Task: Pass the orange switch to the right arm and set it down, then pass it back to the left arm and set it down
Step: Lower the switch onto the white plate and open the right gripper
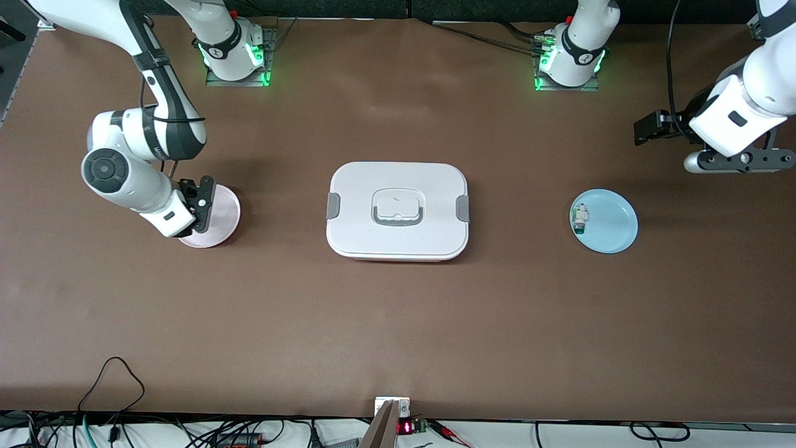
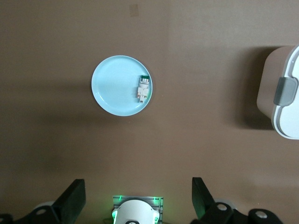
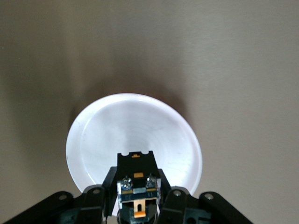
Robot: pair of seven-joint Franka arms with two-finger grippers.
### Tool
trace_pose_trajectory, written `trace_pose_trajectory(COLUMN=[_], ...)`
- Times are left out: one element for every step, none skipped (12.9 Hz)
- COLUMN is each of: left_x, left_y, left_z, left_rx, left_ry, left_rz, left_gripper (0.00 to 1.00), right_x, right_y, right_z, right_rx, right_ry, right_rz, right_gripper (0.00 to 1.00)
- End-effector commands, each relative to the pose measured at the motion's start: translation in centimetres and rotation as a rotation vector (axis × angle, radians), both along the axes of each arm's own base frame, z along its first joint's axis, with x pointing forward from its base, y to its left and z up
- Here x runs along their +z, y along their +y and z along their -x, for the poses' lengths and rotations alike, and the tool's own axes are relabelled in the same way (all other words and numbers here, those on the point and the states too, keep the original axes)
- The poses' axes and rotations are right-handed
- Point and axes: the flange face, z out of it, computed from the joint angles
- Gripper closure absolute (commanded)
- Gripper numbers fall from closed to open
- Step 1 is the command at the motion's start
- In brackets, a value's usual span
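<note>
The orange switch (image 3: 138,179) hangs above the pink plate (image 3: 133,128). My right gripper needs to keep holding the switch and lower it about 8 cm before letting go.
The orange switch (image 3: 136,189), a small black part with orange markings, sits between the fingers of my right gripper (image 3: 136,179), which is shut on it. That gripper (image 1: 200,200) hangs just over a pink plate (image 1: 225,211) at the right arm's end of the table, and in the front view the gripper hides the switch. The white lidded box (image 1: 398,211) with grey latches stands mid-table. My left gripper (image 2: 138,186) is open and empty, held high over the table at the left arm's end (image 1: 650,127).
A light blue plate (image 1: 615,230) lies between the box and the left arm's end, with a small white-and-green switch part (image 1: 579,219) on it. In the left wrist view, that plate (image 2: 114,88), the part (image 2: 143,87) and the box's end (image 2: 287,93) show below. Cables run along the table's near edge.
</note>
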Motion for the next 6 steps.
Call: trace_pose_trajectory(left_x=[0.1, 0.0, 0.0, 0.0, 0.0, -0.1], left_y=[-0.3, -0.2, -0.2, 0.0, 0.1, 0.3], left_z=[0.6, 0.6, 0.6, 0.6, 0.6, 0.6], left_rx=[0.001, 0.001, 0.002, 0.006, 0.007, 0.012], left_ry=[0.004, 0.006, 0.008, 0.008, 0.010, 0.011], left_rz=[-0.022, -0.020, -0.020, -0.020, -0.019, -0.019], left_gripper=[0.00, 0.00, 0.00, 0.00, 0.00, 0.00], right_x=[-1.7, -2.3, -2.8, -3.3, -3.7, -4.0], right_y=[-1.4, -1.3, -1.3, -1.3, -1.3, -1.4], right_z=[2.3, 2.8, 3.1, 3.2, 3.3, 3.3], right_rx=[0.016, 0.021, 0.035, 0.052, 0.057, 0.057], right_ry=[-0.015, -0.020, -0.028, -0.038, -0.046, -0.044], right_rz=[-0.004, -0.007, -0.003, 0.005, 0.004, 0.004], right_gripper=[0.70, 0.70, 0.70, 0.70, 0.70, 0.70])
